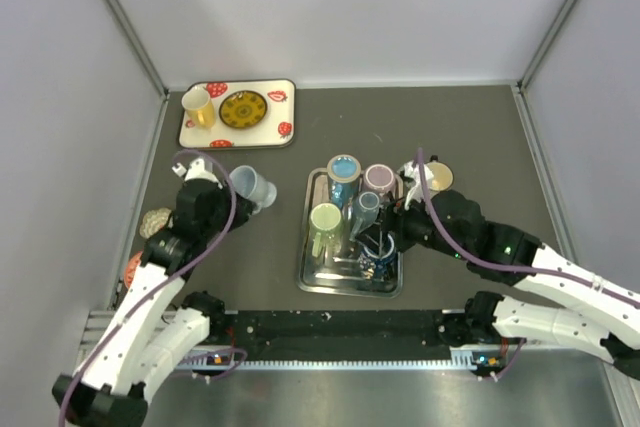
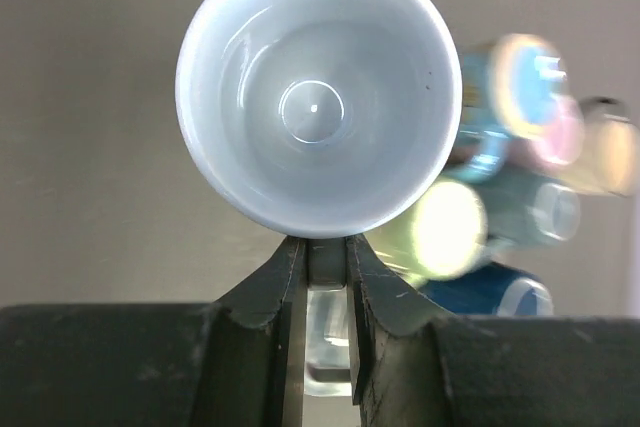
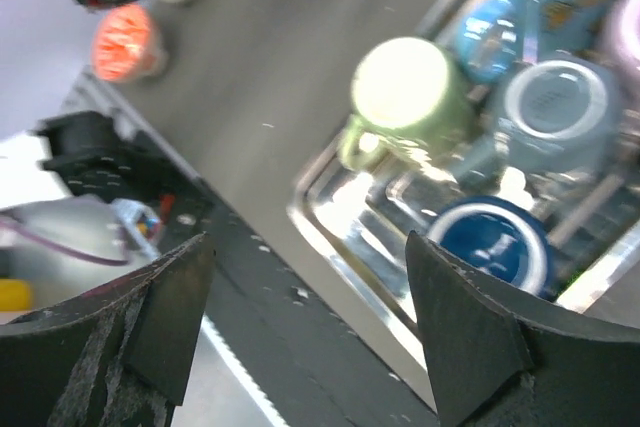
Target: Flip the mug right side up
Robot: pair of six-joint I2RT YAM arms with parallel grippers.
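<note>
The mug has to be turned over, so my right gripper will next grab the mug's handle point(image 1: 256, 209) from the mug's base side, opposite my left gripper.
A pale blue-white mug point(image 1: 252, 187) is held in the air just left of the metal tray point(image 1: 309, 272). In the left wrist view the mug point(image 2: 318, 97) shows its open mouth and inside bottom facing the camera. My left gripper point(image 2: 326, 247) is shut on the mug's handle point(image 2: 327, 265), just below the rim; in the top view it point(image 1: 228, 190) sits at the mug's left. My right gripper point(image 1: 386, 234) is open and empty over the near right part of the tray. In its own view it point(image 3: 308, 247) hangs above the tray's near rim.
The metal tray holds several mugs: green point(image 1: 325, 222), light blue point(image 1: 343, 170), pink point(image 1: 379, 179), grey-blue point(image 1: 364, 207) and dark blue point(image 3: 490, 247). A beige mug point(image 1: 438, 177) stands right of it. A strawberry tray point(image 1: 270, 132) with a yellow cup point(image 1: 198, 107) and plate sits back left.
</note>
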